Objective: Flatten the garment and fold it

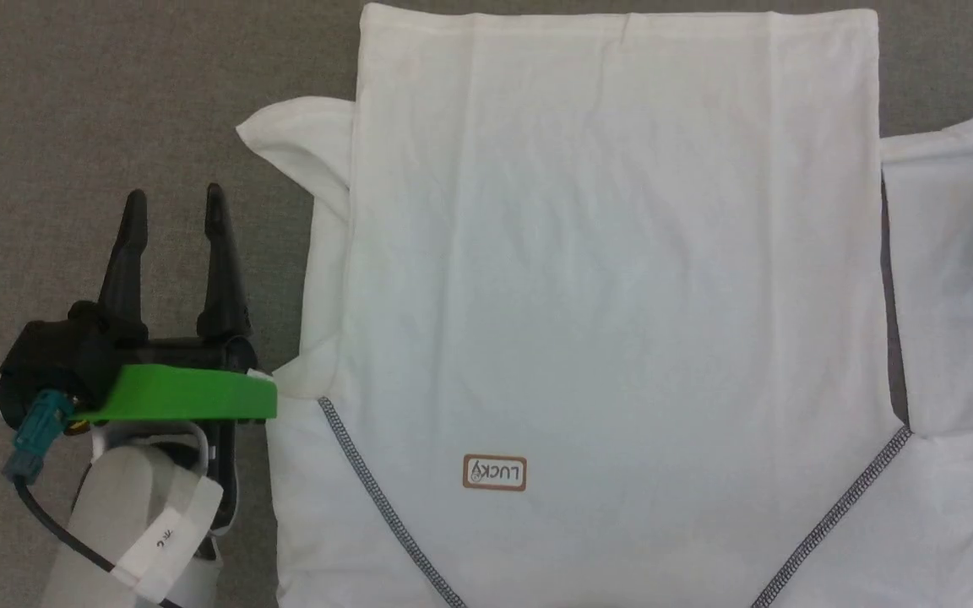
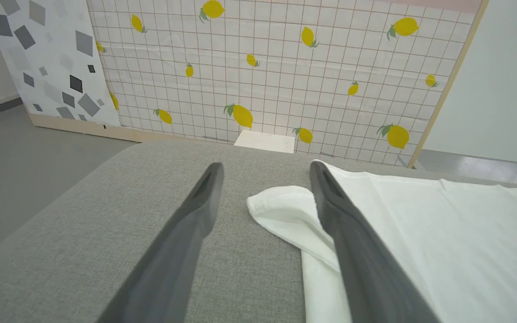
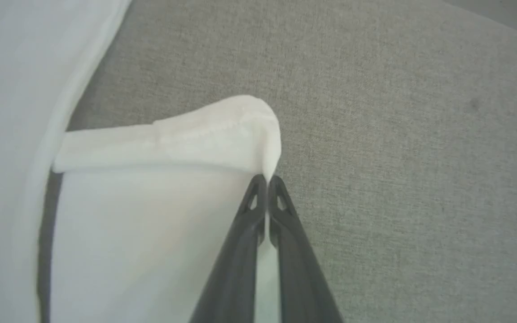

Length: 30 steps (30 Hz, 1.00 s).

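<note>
The sleeve's bunched end (image 1: pixel 296 130) (image 2: pixel 273 200) stands up in a fold while the shirt body lies flat, so my left gripper should grip it next.
The garment (image 1: pixel 613 287), a white T-shirt with dark zigzag seams and a brown-bordered "LUCKY" patch (image 1: pixel 494 473), lies spread on the grey cloth surface (image 1: pixel 115 101). My left gripper (image 1: pixel 174 207) stands open above bare cloth just left of the shirt's left sleeve (image 1: pixel 301 135). From the left wrist, its fingers (image 2: pixel 265 172) frame that sleeve's rounded end (image 2: pixel 285 211) without touching it. At the right sleeve (image 3: pixel 173 139), my right gripper (image 3: pixel 266 178) is shut on the sleeve's hem corner, and a thin strip of white cloth shows between the fingers.
A lemon-patterned grid panel (image 2: pixel 285 67) and a grey-speckled panel (image 2: pixel 47 58) stand beyond the surface's far edge. A small white box (image 2: pixel 265 141) sits at that edge. Grey floor (image 2: pixel 25 148) lies to the left.
</note>
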Motion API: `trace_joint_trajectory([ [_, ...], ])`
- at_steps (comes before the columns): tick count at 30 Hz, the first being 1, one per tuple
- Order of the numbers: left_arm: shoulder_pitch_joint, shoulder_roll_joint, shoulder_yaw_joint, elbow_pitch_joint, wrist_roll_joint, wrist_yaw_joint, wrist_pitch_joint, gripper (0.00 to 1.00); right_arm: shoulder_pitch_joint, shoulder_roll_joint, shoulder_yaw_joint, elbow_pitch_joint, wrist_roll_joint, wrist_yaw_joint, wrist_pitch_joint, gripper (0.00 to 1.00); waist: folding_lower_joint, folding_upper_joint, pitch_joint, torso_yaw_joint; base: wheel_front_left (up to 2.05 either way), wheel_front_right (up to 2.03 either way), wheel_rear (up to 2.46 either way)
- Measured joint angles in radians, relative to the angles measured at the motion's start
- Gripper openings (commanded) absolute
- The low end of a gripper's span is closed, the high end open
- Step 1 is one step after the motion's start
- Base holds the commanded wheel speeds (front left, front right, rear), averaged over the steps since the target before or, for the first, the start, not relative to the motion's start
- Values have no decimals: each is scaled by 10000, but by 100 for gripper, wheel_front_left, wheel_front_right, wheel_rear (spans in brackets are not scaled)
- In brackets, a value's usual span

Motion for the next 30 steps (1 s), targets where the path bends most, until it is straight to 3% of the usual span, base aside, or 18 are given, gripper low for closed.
trace_joint_trajectory([
  [7, 476, -40, 123, 224, 54, -142, -2, 100, 1081, 71, -2144, -732, 58, 0, -522, 0, -1, 0, -842, -151, 0, 0, 0],
  [14, 1352, -17, 311, 249, 44, -132, -2, 100, 2409, 128, -2888, -2719, 301, -4, -309, 0, -2, 0, -1856, -398, 0, 0, 0],
  [19, 1893, 38, 407, 186, 21, -121, 25, 100, 3164, 405, -2107, -4746, 819, -4, 422, 0, -2, 0, -2577, -578, 0, 0, 0],
  [24, 2258, 148, 504, -58, -82, -35, 199, 100, 3558, 694, -658, -6518, 1551, -4, 1208, 0, -2, 0, -3222, -726, 0, 0, 0],
  [30, 2423, 234, 566, -307, -267, 54, 378, 100, 3542, 1241, 1553, -7141, 2136, -4, 1467, 0, -3, 0, -3687, -784, 0, 0, 0],
])
